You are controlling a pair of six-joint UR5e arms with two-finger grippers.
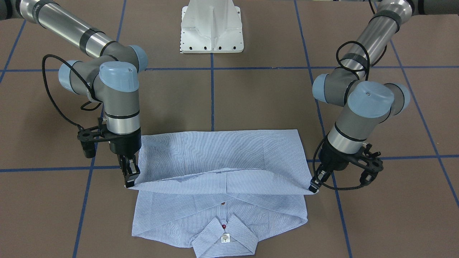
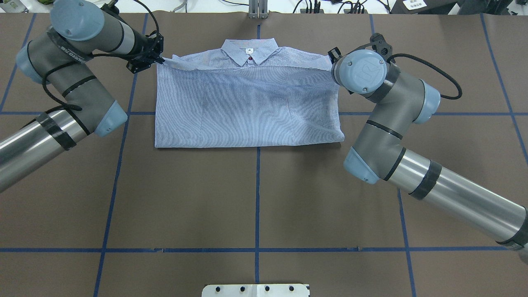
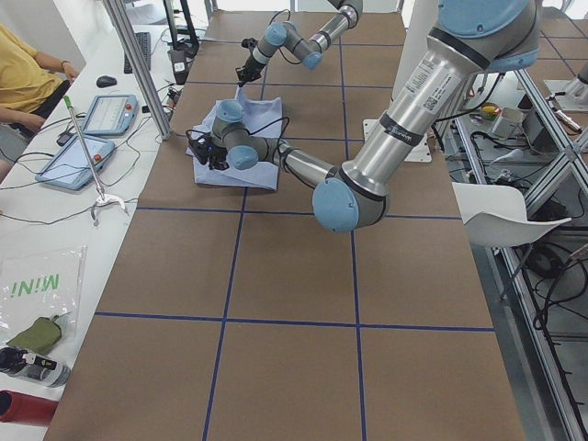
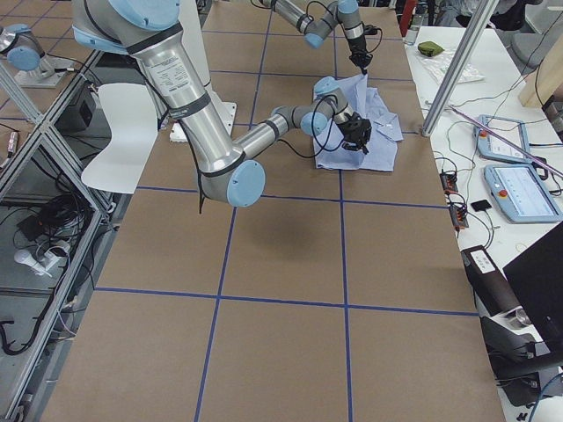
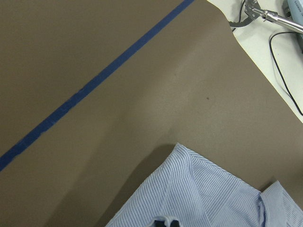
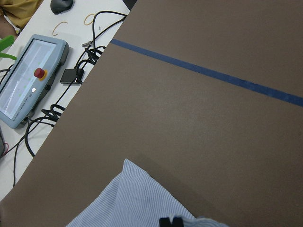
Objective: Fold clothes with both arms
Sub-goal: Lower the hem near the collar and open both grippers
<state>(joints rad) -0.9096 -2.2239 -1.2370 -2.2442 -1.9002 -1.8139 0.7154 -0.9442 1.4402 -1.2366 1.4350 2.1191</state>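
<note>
The shirt's held edge (image 1: 284, 193) needs to come closer to the collar (image 1: 242, 236) before my right gripper lets it go, because the shirt's edge stops well short of the collar.
The light blue striped shirt (image 1: 218, 154) lies on the brown table, collar (image 1: 224, 238) with white neck label on the far side from the robot. Its hem half is doubled over toward the collar (image 2: 248, 50). My left gripper (image 1: 315, 186) is shut on one corner of the raised folded layer; it also shows in the overhead view (image 2: 159, 61). My right gripper (image 1: 129, 177) is shut on the other corner, and my right wrist hides it in the overhead view. Both wrist views show striped cloth (image 5: 203, 198) (image 6: 132, 198) at the fingertips.
The white pedestal base (image 1: 211, 27) stands at the robot's side of the table. Blue tape lines (image 2: 257, 198) grid the brown table. Teach pendants (image 6: 28, 80) and cables lie on the white bench along the table's long side. An operator in yellow (image 3: 28, 73) sits there.
</note>
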